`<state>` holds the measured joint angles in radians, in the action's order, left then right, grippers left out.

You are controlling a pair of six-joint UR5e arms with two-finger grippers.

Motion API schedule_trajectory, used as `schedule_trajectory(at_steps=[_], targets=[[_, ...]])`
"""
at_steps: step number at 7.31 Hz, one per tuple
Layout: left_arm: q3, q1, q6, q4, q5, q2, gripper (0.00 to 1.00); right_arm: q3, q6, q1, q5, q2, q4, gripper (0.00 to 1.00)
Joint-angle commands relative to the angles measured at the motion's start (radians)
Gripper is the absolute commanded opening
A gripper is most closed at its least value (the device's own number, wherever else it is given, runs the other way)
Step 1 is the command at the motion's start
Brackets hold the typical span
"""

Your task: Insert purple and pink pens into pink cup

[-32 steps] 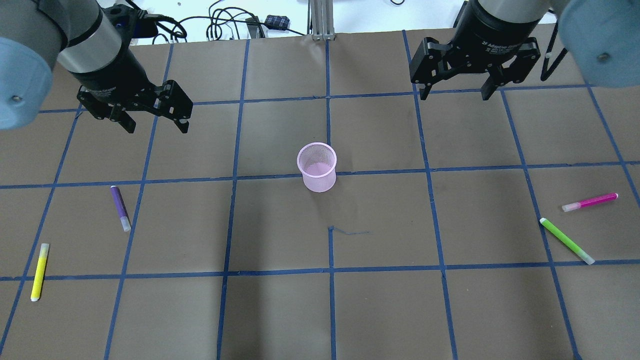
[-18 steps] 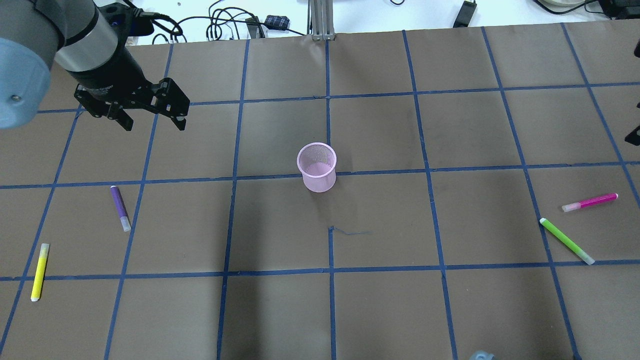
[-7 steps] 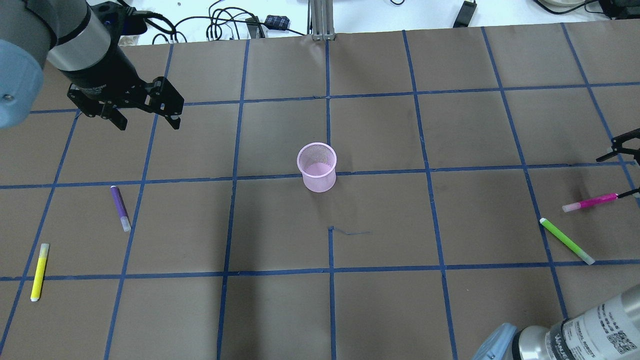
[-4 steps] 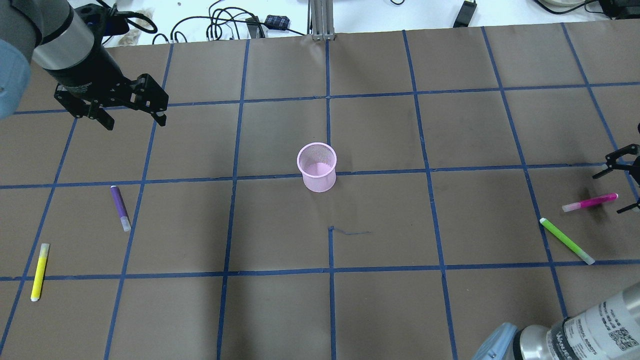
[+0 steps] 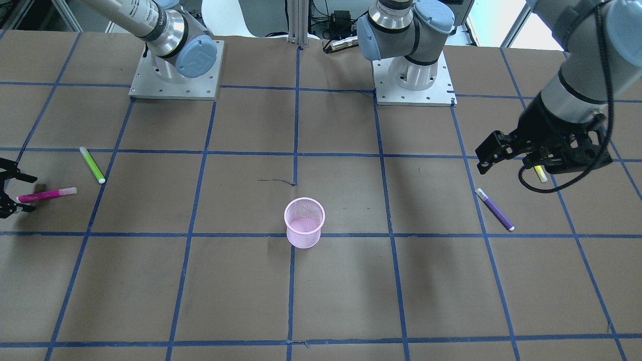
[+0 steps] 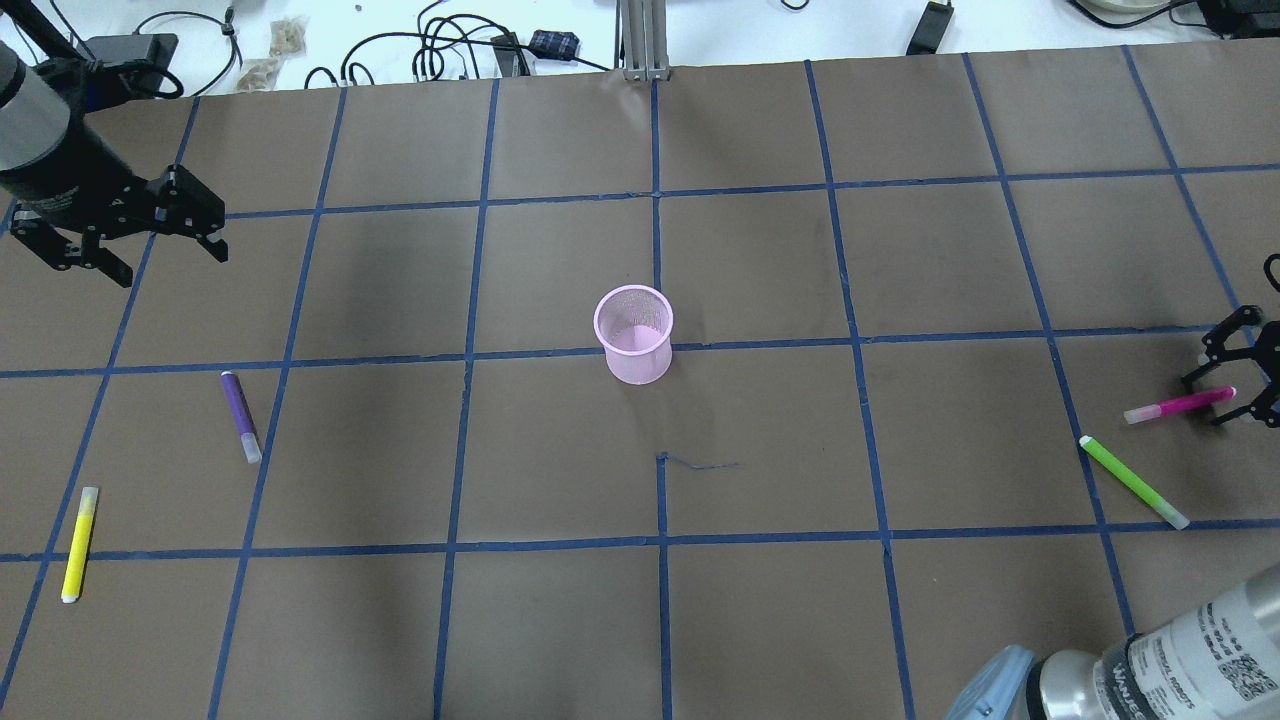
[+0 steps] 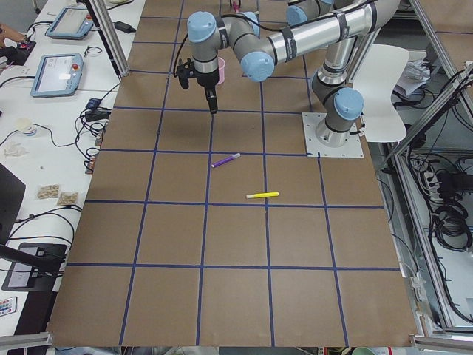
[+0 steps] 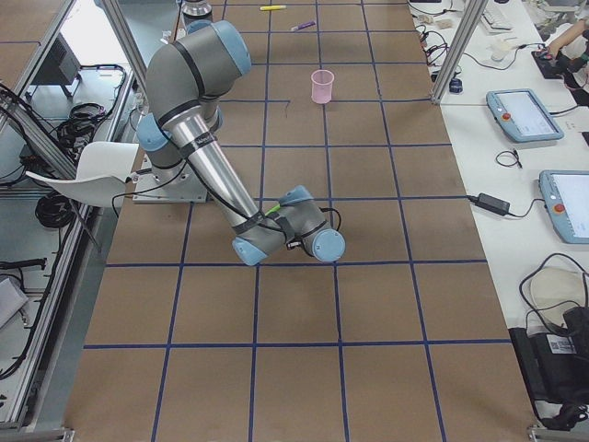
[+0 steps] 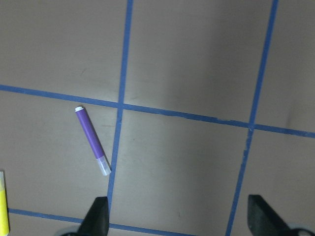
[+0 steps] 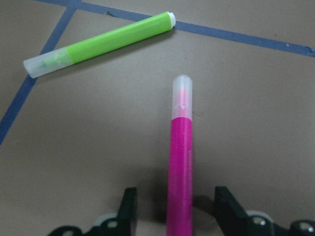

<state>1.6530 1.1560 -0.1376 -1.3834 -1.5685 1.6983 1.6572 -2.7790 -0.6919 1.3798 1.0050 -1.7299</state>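
The pink pen needs to go into the pink cup (image 5: 304, 219), so I will grab the pen by its coloured body (image 5: 37, 196) with my right gripper next.
The pink mesh cup (image 6: 634, 335) stands upright mid-table, also in the front view (image 5: 304, 223). The purple pen (image 6: 240, 415) lies flat left of it and shows in the left wrist view (image 9: 92, 140). My left gripper (image 6: 170, 265) is open and empty, above the table, behind and left of the purple pen. The pink pen (image 6: 1180, 404) lies at the far right. My right gripper (image 6: 1212, 400) is open and low, its fingers on either side of the pink pen's coloured end. In the right wrist view the pink pen (image 10: 179, 147) runs between the open fingers (image 10: 128, 206).
A green pen (image 6: 1133, 481) lies just in front of the pink pen, close to my right gripper, also in the right wrist view (image 10: 98, 44). A yellow pen (image 6: 79, 543) lies at the near left. My right arm's elbow (image 6: 1150, 670) fills the bottom right corner.
My right gripper moved right and nearer and dropped open around the pink pen's end. My left gripper moved left, staying open. Pens and cup have not moved.
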Motion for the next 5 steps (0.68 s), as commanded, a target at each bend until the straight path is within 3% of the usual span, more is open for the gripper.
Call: schedule_trajectory(at_steps=[1,4,5], targets=[[0.085,-0.068,-0.007,0.198,-0.004,0.067,1.00,0.001,0.013,0.000,0.004,0.006,-0.011,0.01],[0.162,-0.136,-0.002,0.259,0.002,0.150,1.00,-0.016,0.048,0.000,-0.002,0.024,0.025,0.00],[0.160,-0.147,-0.005,0.267,-0.001,0.182,1.00,-0.020,0.121,-0.008,-0.004,0.081,0.073,0.00]])
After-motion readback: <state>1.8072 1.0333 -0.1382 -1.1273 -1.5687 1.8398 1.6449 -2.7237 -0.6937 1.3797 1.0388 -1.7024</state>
